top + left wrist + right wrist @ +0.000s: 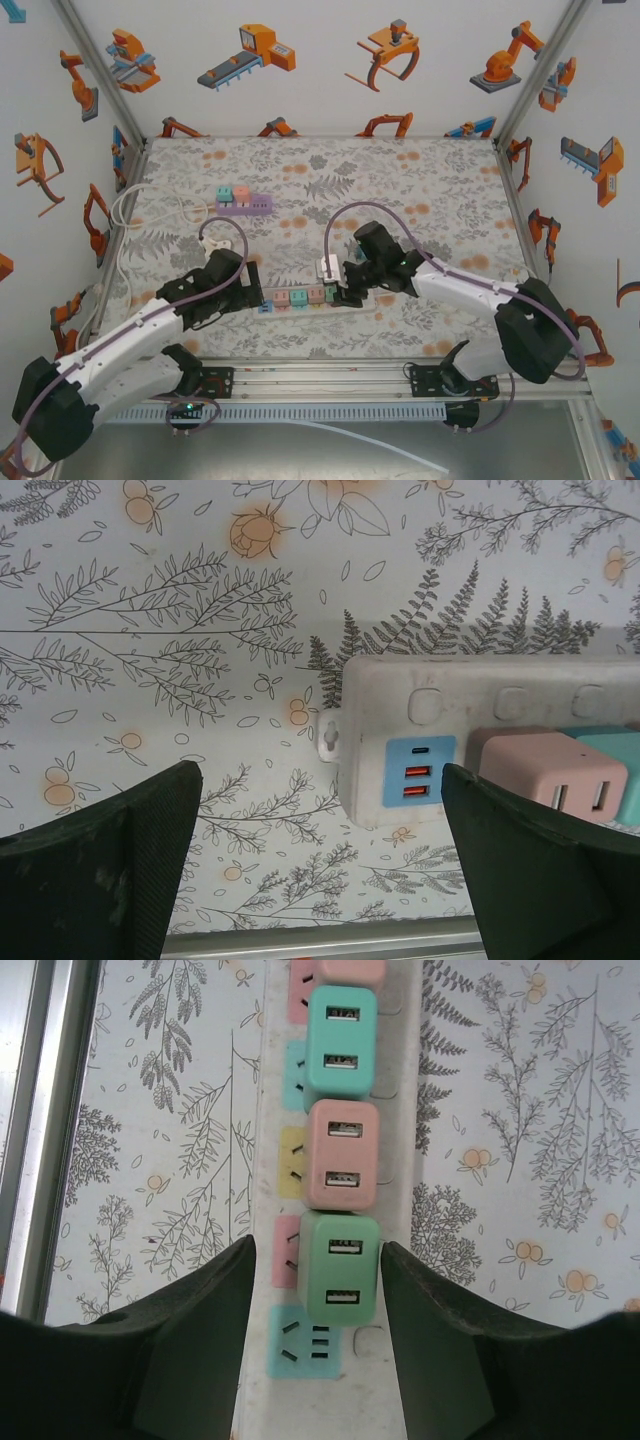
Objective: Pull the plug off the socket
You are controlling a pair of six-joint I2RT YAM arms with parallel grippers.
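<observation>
The green plug needs to come off the socket (318, 308). My right gripper should next grab it across its two free sides, clear of the pink plug.
A white socket strip (300, 297) lies near the table's front edge with several coloured plugs in a row on it. In the right wrist view a green plug (340, 1265) sits in the strip (330, 1410), with a pink plug (342, 1155) and a teal plug (341, 1040) beyond it. My right gripper (318, 1250) is open and straddles the green plug, with a gap on each side. My left gripper (320, 775) is open at the strip's left end (480, 695), by its blue USB panel (418, 772), and holds nothing.
A purple strip (243, 204) with several plugs lies farther back, and a white cable (130, 215) loops at the left wall. An aluminium rail (320, 375) runs along the front edge. Printed walls enclose the table on three sides.
</observation>
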